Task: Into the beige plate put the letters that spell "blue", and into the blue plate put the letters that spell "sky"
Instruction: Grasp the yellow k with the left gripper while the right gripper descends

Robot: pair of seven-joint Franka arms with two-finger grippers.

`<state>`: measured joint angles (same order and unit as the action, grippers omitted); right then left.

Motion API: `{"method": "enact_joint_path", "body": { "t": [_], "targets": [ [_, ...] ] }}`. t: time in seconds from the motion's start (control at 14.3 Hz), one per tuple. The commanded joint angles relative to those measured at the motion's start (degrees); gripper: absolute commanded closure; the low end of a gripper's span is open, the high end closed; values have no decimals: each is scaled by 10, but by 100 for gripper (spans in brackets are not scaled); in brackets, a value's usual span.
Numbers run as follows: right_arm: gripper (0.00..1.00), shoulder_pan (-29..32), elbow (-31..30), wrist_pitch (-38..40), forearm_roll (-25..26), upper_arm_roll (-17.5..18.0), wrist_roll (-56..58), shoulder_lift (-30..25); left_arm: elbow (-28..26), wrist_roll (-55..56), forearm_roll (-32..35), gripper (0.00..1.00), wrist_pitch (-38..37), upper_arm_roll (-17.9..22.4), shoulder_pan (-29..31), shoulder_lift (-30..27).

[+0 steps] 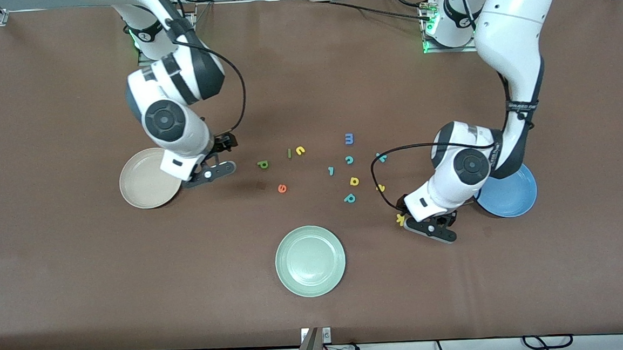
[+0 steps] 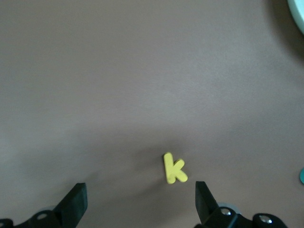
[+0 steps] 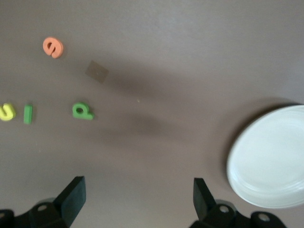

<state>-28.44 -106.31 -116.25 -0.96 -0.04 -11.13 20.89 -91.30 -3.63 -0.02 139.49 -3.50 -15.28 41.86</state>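
My left gripper grips the yellow k by its straight stem and arms next, to spell "sky" in the blue plate.
The dark green b, thin green l, yellow u and orange e lie mid-table. They show in the right wrist view too: the b, l, u and e. My right gripper hangs open and empty beside the beige plate. The yellow k lies just ahead of my open left gripper, untouched. The yellow s and teal y lie nearby. The blue plate is partly hidden by the left arm.
A pale green plate sits nearer the front camera, mid-table. Other letters lie between the two groups: a blue m, teal c, yellow a/d shape, teal p and a small teal piece.
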Motion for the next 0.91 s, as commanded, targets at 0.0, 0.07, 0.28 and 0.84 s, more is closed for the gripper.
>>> {"method": "enact_joint_path", "body": {
  "t": [0.0, 0.07, 0.28, 0.84],
  "targets": [
    [0, -31, -29, -56, -6, -6, -70, 26, -1, 16, 2, 0, 21, 3, -7, 13],
    [0, -39, -27, -60, -20, -6, -100, 41, -14, 29, 2, 0, 37, 3, -14, 14],
    [0, -56, -27, -115, -83, -6, -125, 75, -50, 72, 2, 2, 102, 3, -30, 21],
    [32, -61, -14, -159, -85, -6, -127, 115, -49, 28, 10, 79, 103, 5, -26, 21]
  ]
}}
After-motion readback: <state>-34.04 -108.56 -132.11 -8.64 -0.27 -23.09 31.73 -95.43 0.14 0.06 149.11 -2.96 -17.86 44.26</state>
